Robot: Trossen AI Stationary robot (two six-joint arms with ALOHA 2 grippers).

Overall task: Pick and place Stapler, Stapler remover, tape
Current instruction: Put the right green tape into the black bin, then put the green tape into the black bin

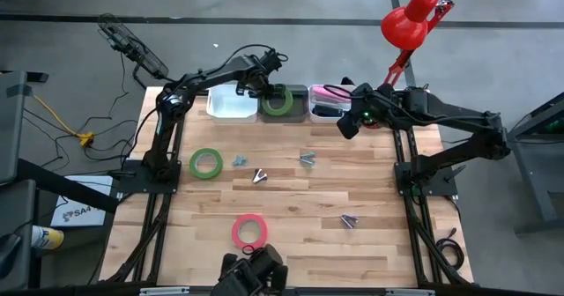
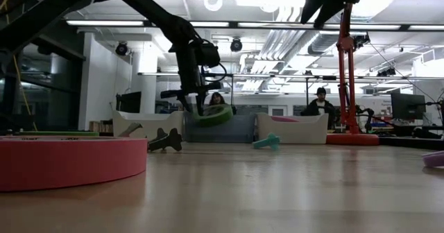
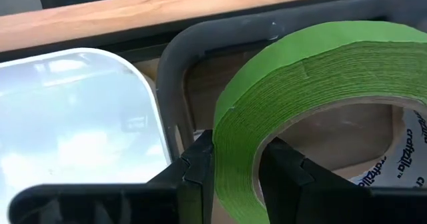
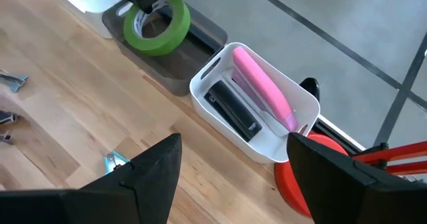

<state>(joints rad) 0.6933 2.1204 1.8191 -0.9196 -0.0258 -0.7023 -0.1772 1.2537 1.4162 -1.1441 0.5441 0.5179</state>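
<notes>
I can open my left gripper now: the green roll's lower edge [image 1: 278,113] is inside the grey bin's rim, so the green roll would rest in the grey bin [image 1: 300,111].
My left gripper [image 1: 264,86] is over the dark grey bin [image 1: 300,111] at the table's far edge, shut on a green tape roll [image 1: 277,100]. In the low view the roll [image 2: 214,115] hangs tilted at about the height of the bin's rim. A second green tape roll [image 1: 206,163] and a pink one [image 1: 249,231] lie flat on the table. A pink stapler [image 4: 263,84] and a black stapler [image 4: 232,107] lie in the white bin [image 4: 200,91] at the far right. Several small staple removers [image 1: 259,176] lie on the table. My right gripper [image 1: 346,124] hovers open beside that white bin. My left gripper [image 3: 237,174] pinches the green roll's ring wall [image 3: 233,151], one finger [image 3: 287,174] inside the open centre and the other finger [image 3: 193,177] outside. The fingers come steeply from above. The roll hangs tilted over the grey bin; whether it touches the bin's floor I cannot tell.
An empty white bin [image 1: 232,102] stands left of the grey bin. A red desk lamp [image 1: 410,23] rises beyond the table's far right corner. Bare wooden tabletop [image 1: 388,181] lies between the loose things. People show in the room beyond the table.
</notes>
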